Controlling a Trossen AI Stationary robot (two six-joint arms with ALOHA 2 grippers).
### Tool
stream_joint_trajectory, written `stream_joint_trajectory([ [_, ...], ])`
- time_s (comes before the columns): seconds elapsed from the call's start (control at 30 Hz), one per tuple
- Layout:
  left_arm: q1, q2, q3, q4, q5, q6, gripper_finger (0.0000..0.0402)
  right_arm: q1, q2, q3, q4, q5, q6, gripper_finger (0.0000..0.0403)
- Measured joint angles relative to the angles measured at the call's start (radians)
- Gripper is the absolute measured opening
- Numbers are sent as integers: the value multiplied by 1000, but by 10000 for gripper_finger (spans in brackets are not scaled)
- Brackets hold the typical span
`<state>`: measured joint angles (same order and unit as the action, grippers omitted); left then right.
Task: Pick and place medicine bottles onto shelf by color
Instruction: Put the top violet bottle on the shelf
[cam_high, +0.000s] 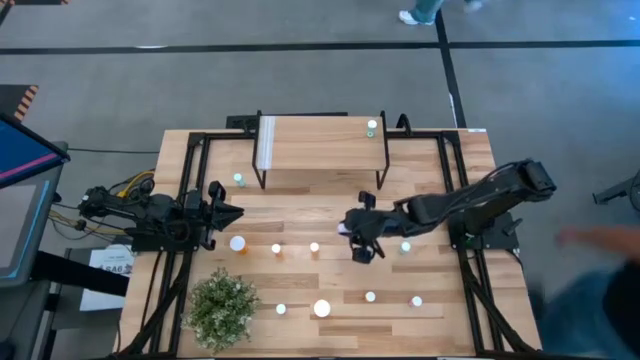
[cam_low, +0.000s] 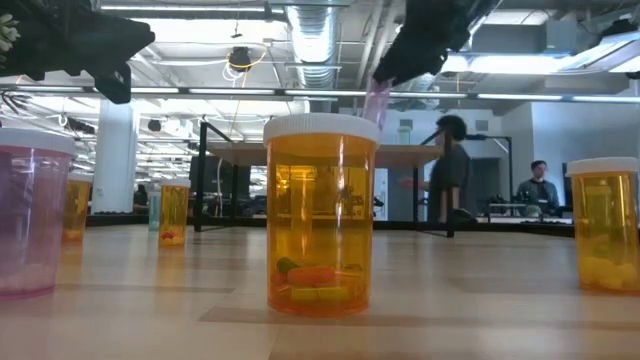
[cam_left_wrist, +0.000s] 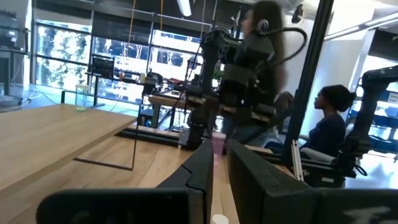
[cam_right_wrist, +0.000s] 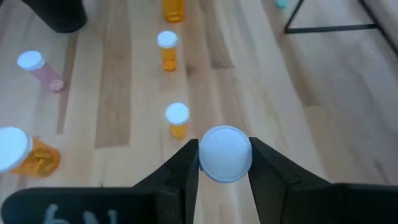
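Note:
My right gripper holds the pink bottle (cam_high: 344, 229) over the table in the high view, so it should keep holding the bottle for now. It needs to raise the bottle, move it over the shelf (cam_high: 320, 145) and stand it there first, then let go.
My right gripper (cam_high: 356, 232) hangs over the middle of the table, shut on a small pink medicine bottle (cam_low: 377, 101) with a white cap. The shelf (cam_high: 320, 145) stands at the far side, with one teal bottle (cam_high: 372, 127) at its right end. Several orange, teal and pink bottles stand upright on the tabletop, among them a large orange bottle (cam_low: 320, 215) and a small pink bottle (cam_low: 30, 215) near the front. My left gripper (cam_high: 228, 212) waits at the table's left, open by a narrow gap. My right gripper pinches the pink bottle's cap end (cam_right_wrist: 225, 154) between its two fingers (cam_right_wrist: 186, 168), one on each side. It comes from above, slanting down. The bottle is lifted clear of the table and tilted, its pink body (cam_low: 377, 101) sticking out below the fingers.
A green bushy plant (cam_high: 222, 308) stands at the near left. Two small orange bottles (cam_high: 277, 249) (cam_high: 314, 247) and a teal one (cam_high: 405, 246) stand close under the right gripper. Most of the shelf top is bare. People show in the room behind.

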<state>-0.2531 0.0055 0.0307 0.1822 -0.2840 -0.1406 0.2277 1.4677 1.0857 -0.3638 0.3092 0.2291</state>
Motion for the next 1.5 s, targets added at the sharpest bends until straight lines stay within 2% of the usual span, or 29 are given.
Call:
stream_joint_trajectory([
  [0.43,0,0,0,1,0,0,34,-111,-161,0,5,-18,-84,134],
  [0.7,0,0,0,2,0,-3,34,-227,-213,0,5,-25,-108,136],
  [0.8,0,0,0,3,-1,-1,34,-285,-226,0,4,-65,-110,136],
  [1.1,0,0,0,3,-2,-1,34,-419,-219,0,2,-178,-122,137],
  [1.23,0,0,0,3,-4,0,34,-472,-220,-1,-3,-184,-126,137],
  [1.5,0,0,0,3,-15,0,34,-589,-190,111,-189,-184,-156,138],
])
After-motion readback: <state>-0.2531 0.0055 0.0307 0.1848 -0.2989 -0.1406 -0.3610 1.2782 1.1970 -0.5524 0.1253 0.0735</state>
